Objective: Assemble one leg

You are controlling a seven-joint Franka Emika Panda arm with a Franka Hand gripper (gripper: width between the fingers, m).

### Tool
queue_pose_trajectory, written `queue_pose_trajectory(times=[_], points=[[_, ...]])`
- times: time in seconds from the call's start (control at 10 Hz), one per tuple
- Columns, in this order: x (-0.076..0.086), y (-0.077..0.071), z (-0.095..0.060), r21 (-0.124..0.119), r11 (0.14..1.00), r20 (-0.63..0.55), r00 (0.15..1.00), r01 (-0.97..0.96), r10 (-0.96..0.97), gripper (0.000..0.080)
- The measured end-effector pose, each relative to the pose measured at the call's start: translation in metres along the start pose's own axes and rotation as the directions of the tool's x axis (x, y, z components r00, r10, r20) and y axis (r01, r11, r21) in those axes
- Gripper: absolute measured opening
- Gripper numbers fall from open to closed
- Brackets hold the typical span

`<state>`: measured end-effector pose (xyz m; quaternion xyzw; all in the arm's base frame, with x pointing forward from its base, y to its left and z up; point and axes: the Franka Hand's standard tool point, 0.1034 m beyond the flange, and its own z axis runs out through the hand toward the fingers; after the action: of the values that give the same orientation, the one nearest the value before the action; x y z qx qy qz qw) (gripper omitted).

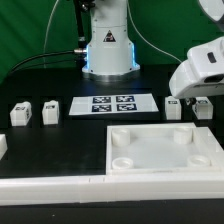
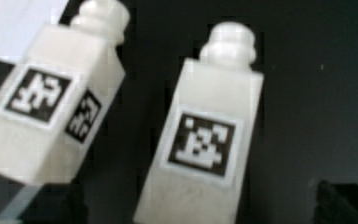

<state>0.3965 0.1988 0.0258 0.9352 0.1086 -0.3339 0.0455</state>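
Next, my gripper grabs the middle leg by its end (image 1: 204,113) opposite the peg, which leaves its rounded peg free to enter the white tray (image 1: 165,172).
Two white legs with marker tags and rounded pegs fill the wrist view, one leg (image 2: 208,135) in the middle and another (image 2: 60,100) beside it. In the exterior view these two legs (image 1: 176,107) (image 1: 203,108) stand at the right, behind the white tray (image 1: 165,172). My gripper (image 1: 189,97) hangs just above them. In the wrist view my gripper (image 2: 185,212) is open, with the middle leg's lower end between the dark fingertips (image 2: 345,205). It does not grip the leg.
Two more legs (image 1: 20,113) (image 1: 50,111) stand at the exterior view's left, and a white part (image 1: 3,147) at the left edge. The marker board (image 1: 112,104) lies in front of the arm's base (image 1: 108,55).
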Motion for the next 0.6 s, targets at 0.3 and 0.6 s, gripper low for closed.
queue_pose_trajectory(times=[0.3,0.6], points=[[0.010,0.001,0.009,0.003,1.000,0.095,0.995,0.010,-0.010,0.0649],[0.011,0.002,0.012,0.004,1.000,0.094,0.996,0.009,-0.009,0.0649]])
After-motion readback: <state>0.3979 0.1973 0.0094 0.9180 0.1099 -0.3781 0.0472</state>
